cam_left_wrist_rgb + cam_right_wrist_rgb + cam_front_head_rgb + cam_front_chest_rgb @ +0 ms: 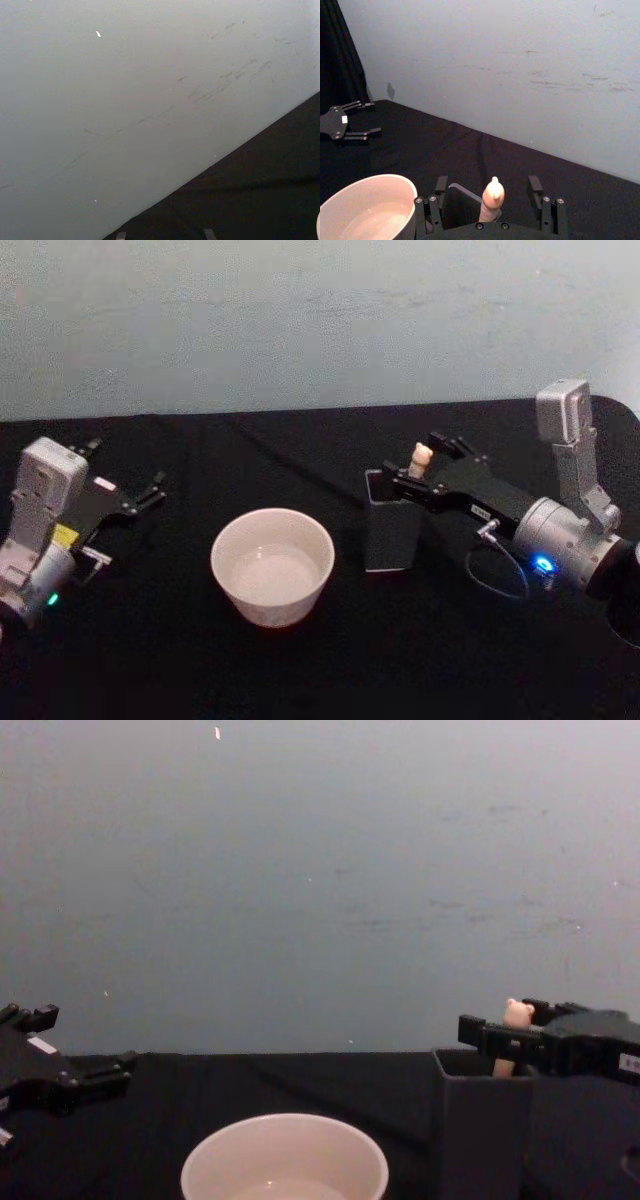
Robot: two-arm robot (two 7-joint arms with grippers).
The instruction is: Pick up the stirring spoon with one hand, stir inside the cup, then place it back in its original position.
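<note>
The square holder's sides close around the rest of the spoon, so my right gripper will next grab the spoon's pale handle top point(515, 1020) point(491, 201).
The stirring spoon point(421, 456) stands upright in the dark grey square holder point(390, 535), its bear-head handle point(492, 196) poking out of the top. My right gripper point(425, 466) reaches in from the right at handle height. It is open, with one finger point(441, 185) on each side of the handle and a gap to it on both sides. The spoon's bowl is hidden inside the holder point(480, 1120). The cream-white cup point(272, 563) sits left of the holder, apart from it. My left gripper point(125, 472) rests open at the table's left side.
A black cloth point(330, 670) covers the table, and a pale wall point(320, 870) rises behind its far edge. A thin cable point(495, 575) loops under the right wrist. There is open cloth between the cup and the left gripper point(372, 119).
</note>
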